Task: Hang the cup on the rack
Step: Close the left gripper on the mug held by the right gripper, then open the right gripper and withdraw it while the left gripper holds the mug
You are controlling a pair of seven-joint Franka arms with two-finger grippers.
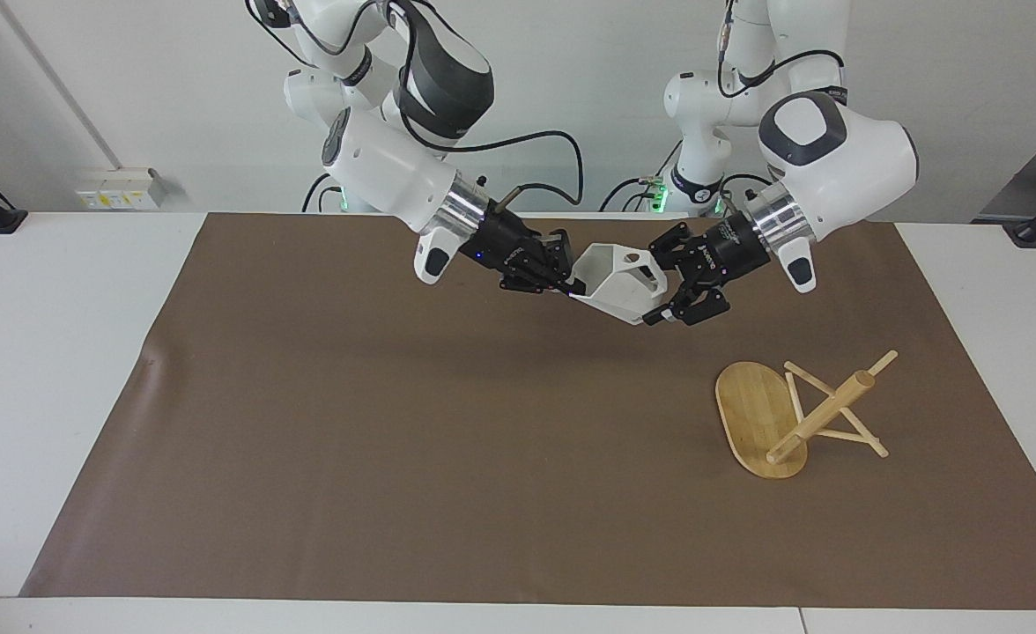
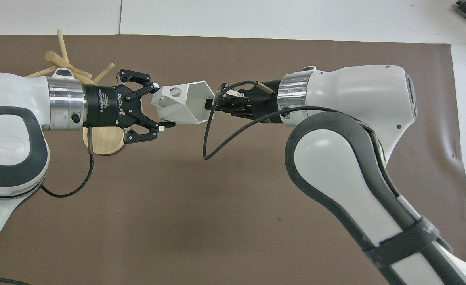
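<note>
The cup should hang on a rack peg, and the cup's handle [image 2: 174, 92] has to stay free to slip over it. My left gripper should next grab the cup by its tapered base end [image 2: 160, 102].
The white faceted cup [image 1: 619, 282] hangs in the air over the brown mat, tipped on its side; it also shows in the overhead view [image 2: 181, 105]. My right gripper [image 1: 566, 283] [image 2: 209, 106] is shut on the cup's rim. My left gripper [image 1: 656, 286] [image 2: 161, 105] is open, its fingers straddling the cup's tapered base and handle end without clamping it. The bamboo rack [image 1: 751, 409] stands upright on the mat toward the left arm's end, its post [image 1: 822, 416] rising from the flat base and pegs up in the air. In the overhead view the rack [image 2: 102, 140] is partly hidden under my left arm.
The brown mat [image 1: 351, 423] covers most of the white table [image 1: 60, 352]. A black cable [image 2: 217, 138] loops above my right gripper.
</note>
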